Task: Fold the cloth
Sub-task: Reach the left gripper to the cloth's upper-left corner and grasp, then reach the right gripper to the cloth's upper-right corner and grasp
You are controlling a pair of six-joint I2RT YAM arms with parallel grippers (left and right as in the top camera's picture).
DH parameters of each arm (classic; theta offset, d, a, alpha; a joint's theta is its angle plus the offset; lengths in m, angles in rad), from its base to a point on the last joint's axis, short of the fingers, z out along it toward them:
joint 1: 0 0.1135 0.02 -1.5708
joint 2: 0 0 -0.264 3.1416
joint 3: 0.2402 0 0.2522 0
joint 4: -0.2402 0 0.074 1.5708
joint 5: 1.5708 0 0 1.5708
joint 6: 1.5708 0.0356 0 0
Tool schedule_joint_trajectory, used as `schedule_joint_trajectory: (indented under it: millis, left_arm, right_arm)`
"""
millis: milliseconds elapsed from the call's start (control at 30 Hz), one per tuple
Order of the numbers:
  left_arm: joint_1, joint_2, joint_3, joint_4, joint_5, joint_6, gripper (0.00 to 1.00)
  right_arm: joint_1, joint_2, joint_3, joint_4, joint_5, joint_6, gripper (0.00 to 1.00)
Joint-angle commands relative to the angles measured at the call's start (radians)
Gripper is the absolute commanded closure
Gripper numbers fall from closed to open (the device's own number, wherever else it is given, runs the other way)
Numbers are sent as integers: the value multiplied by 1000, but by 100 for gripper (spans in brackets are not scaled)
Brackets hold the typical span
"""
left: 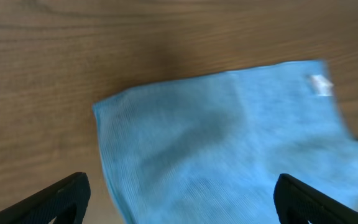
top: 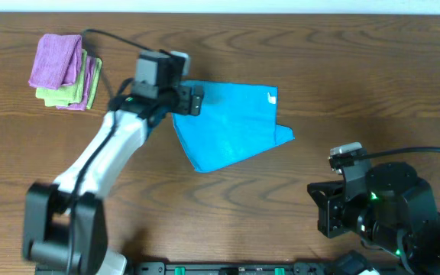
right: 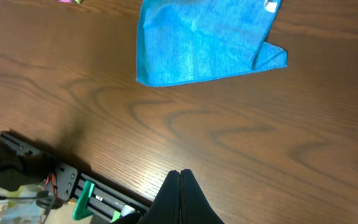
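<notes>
I should next close my left gripper and press it down on the blue cloth near its far corner away from the tag (left: 111, 112). The tag side is still clear, so my right gripper can press down there afterwards.
A blue cloth (top: 231, 122) lies on the wooden table, mostly spread out and roughly four-sided, with a small flap sticking out at the right and a small white tag (top: 272, 97) near its far right corner. It also shows in the left wrist view (left: 229, 143) and the right wrist view (right: 204, 40). My left gripper (top: 192, 100) is open and hovers over the cloth's upper left corner, fingers wide apart (left: 182, 199) and holding nothing. My right gripper (right: 180, 177) is shut and empty, resting at the near right of the table, well away from the cloth.
A stack of folded cloths, purple (top: 56, 59) on top of green and purple, sits at the far left. The right arm's base (top: 380, 210) is at the near right. A rail with green parts (right: 86, 199) runs along the table's front edge.
</notes>
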Motion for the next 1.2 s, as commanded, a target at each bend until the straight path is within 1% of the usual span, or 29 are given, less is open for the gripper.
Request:
schedule_joint_trajectory:
  millis: [0,33,67,100,133,167,200,467,733,1067,1167]
  left_arm:
    - [-21,123,66,5,-142,33,4]
    - [-21,149,72,16,-141,32,2]
    - [-21,169,72,30,-141,32,8]
    - [-20,185,72,42,-141,32,22]
    - [-20,199,72,55,-141,32,51]
    - [-18,209,72,69,-141,32,83]
    - [-17,216,72,77,-140,32,95]
    - [-17,270,72,127,-130,27,95]
    - [-15,299,72,191,-192,23,94]
    - [-10,326,71,166,-207,19,94]
    - [-10,327,70,142,-216,-16,94]
  right_arm:
    - [7,0,10,-2,17,9,99]
    - [7,0,10,-3,16,9,99]
    - [7,0,10,-5,17,9,98]
    - [7,0,10,-6,16,9,98]
    - [7,0,10,-9,16,9,99]
    - [7,0,10,-10,16,9,98]
    - [7,0,10,-12,17,9,98]
    - [7,2,10,-12,28,9,99]
    - [7,2,10,-20,29,10,99]
    - [7,2,10,-19,29,10,98]
    - [7,4,10,-19,52,10,98]
